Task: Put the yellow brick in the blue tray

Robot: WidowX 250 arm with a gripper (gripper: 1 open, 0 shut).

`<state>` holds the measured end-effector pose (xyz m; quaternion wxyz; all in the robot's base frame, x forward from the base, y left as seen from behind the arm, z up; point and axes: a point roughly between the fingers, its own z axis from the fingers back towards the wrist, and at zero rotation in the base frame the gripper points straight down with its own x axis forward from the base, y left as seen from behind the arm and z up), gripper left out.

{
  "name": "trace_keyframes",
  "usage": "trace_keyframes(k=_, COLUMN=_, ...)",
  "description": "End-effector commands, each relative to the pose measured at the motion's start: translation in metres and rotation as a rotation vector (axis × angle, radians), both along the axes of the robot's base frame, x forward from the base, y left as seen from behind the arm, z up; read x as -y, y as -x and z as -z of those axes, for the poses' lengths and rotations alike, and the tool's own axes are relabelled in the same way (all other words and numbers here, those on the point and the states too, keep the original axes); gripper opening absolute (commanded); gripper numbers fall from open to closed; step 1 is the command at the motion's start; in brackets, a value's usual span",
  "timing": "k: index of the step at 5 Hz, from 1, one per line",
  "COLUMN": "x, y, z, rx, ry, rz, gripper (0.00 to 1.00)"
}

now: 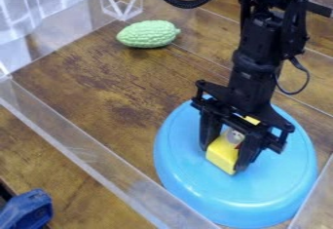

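Note:
My gripper should open now, because the yellow brick's lower end [224,165] is over the bottom of the blue tray, inside the tray's rim.
The yellow brick [225,156] is pinched between the black fingers of my gripper [232,147], which is shut on it. Brick and gripper are over the middle of the blue tray [182,165], a round shallow light-blue dish at the lower right. The brick's lower end is at or just above the tray floor; I cannot tell whether it touches. The black arm rises from the gripper toward the top of the view.
A green bumpy oval object [148,35] lies on the wooden tabletop at the back left. Clear plastic bin walls [78,150] run along the left and front. A blue object [26,211] shows at the bottom left corner outside the wall.

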<state>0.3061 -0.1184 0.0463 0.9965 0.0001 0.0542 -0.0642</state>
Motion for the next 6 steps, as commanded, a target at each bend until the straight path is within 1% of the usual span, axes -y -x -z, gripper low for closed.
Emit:
trace_keyframes(k=1, x=-0.002, y=-0.007, z=-0.005, rx=0.029, ry=0.017, rz=-0.015, gripper=0.00)
trace_keyframes(k=2, x=-0.002, y=-0.005, z=-0.003, rx=0.021, ry=0.019, rz=-0.016, gripper=0.00)
trace_keyframes(k=3, x=-0.001, y=-0.007, z=-0.009, rx=0.024, ry=0.018, rz=-0.023, gripper=1.00)
trace_keyframes(k=4, x=-0.002, y=-0.012, z=-0.028, rx=0.050, ry=0.011, rz=-0.037, gripper=1.00)
trace_keyframes(k=5, x=-0.002, y=-0.019, z=-0.055, rx=0.095, ry=0.013, rz=-0.044, gripper=1.00)
trace_keyframes(k=6, x=-0.007, y=-0.028, z=-0.089, rx=0.127, ry=0.024, rz=-0.047, gripper=1.00)
